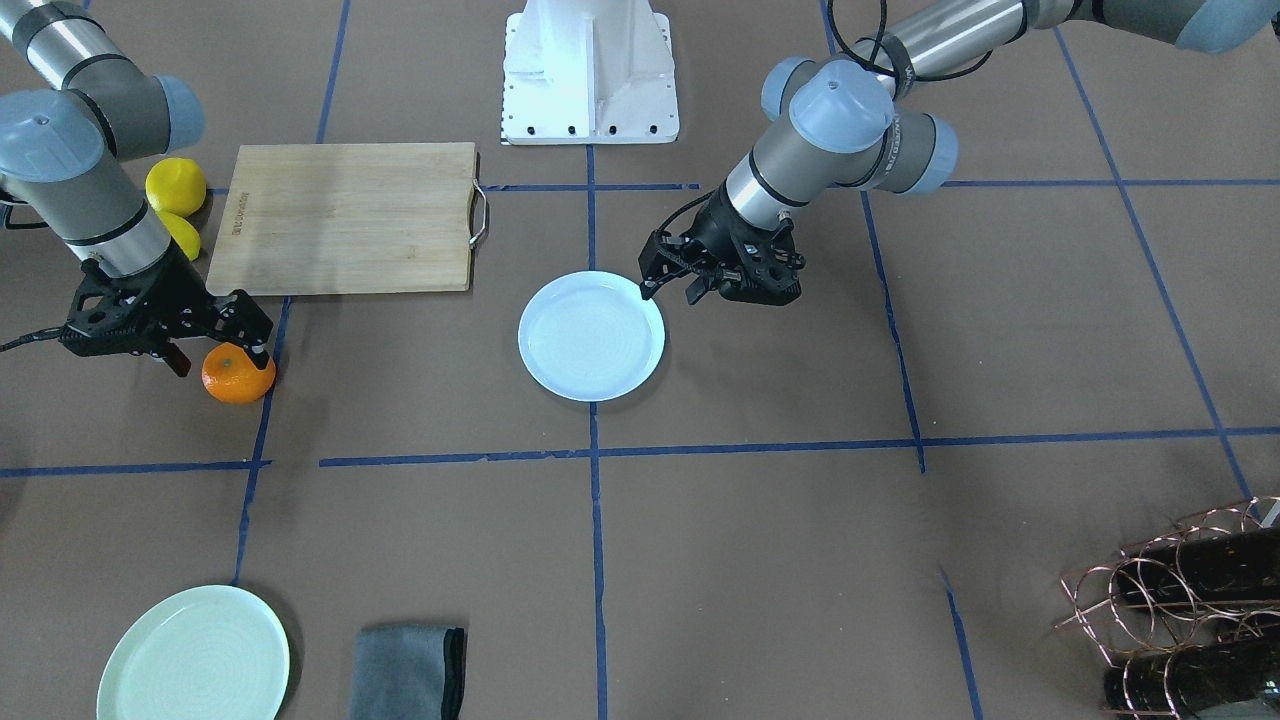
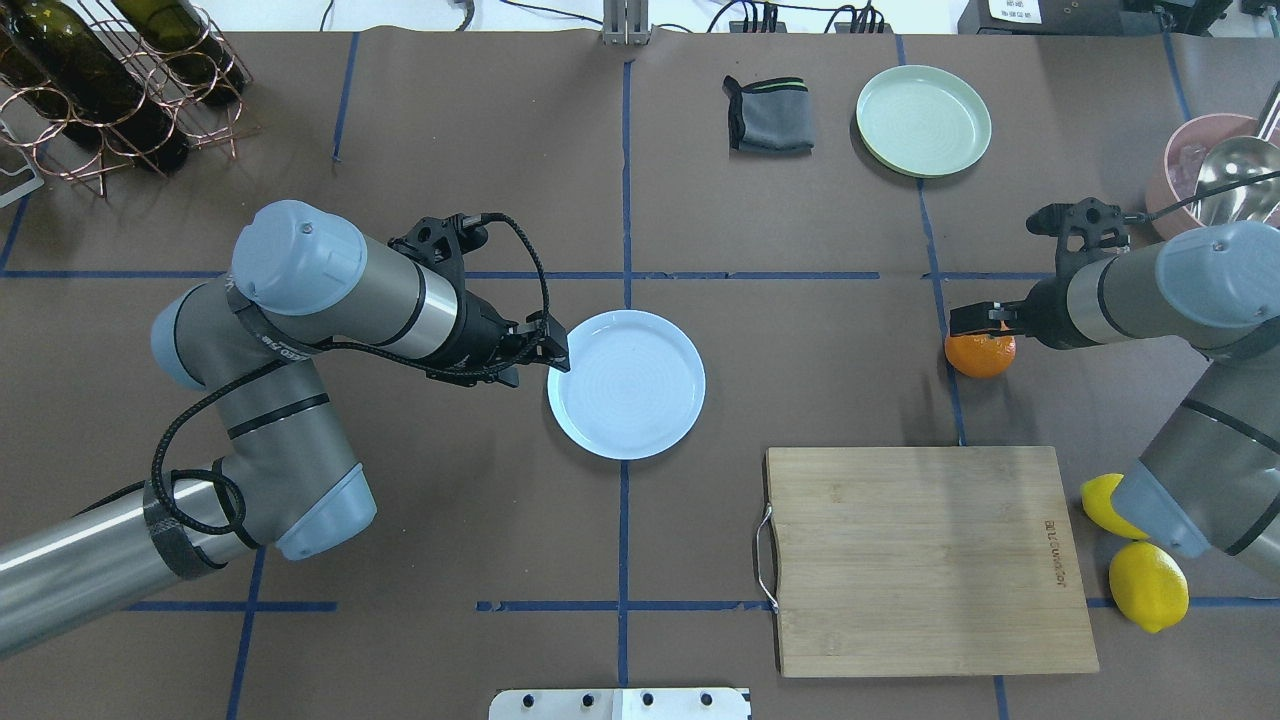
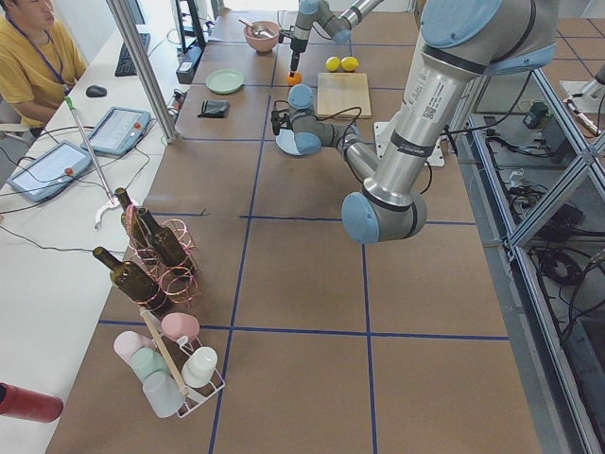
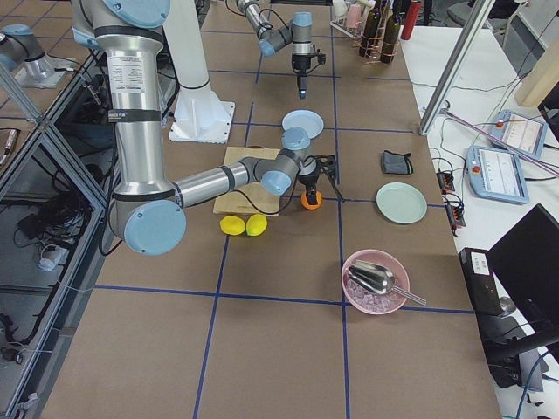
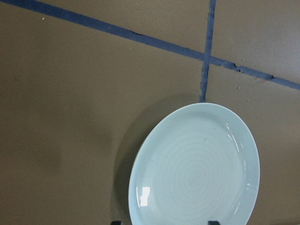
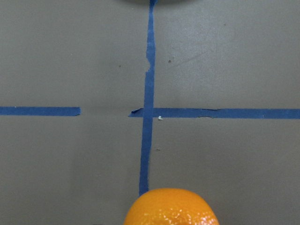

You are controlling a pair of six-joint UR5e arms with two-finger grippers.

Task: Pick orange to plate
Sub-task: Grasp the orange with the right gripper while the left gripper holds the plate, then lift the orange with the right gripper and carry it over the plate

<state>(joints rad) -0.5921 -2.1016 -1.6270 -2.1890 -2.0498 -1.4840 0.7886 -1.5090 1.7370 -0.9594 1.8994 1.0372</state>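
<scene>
The orange (image 1: 238,375) needs to go onto the plate (image 1: 590,336), so my right gripper next needs to grip the orange's round sides.
The orange (image 1: 238,375) lies on the brown table on a blue tape line, also seen in the overhead view (image 2: 980,356) and at the bottom of the right wrist view (image 6: 171,207). My right gripper (image 1: 222,358) is open right over it, one finger on each side; whether they touch it I cannot tell. The glossy white plate (image 1: 592,340) sits empty at the table's middle (image 2: 626,385). My left gripper (image 1: 670,290) hovers open at the plate's rim (image 5: 197,168), holding nothing.
A wooden cutting board (image 1: 345,218) lies between orange and robot base (image 1: 590,70), with two lemons (image 1: 176,185) beside it. A mint-green plate (image 1: 195,655), a grey cloth (image 1: 408,672), a wire bottle rack (image 1: 1180,600) and a pink bowl (image 2: 1215,175) stand along the far edges.
</scene>
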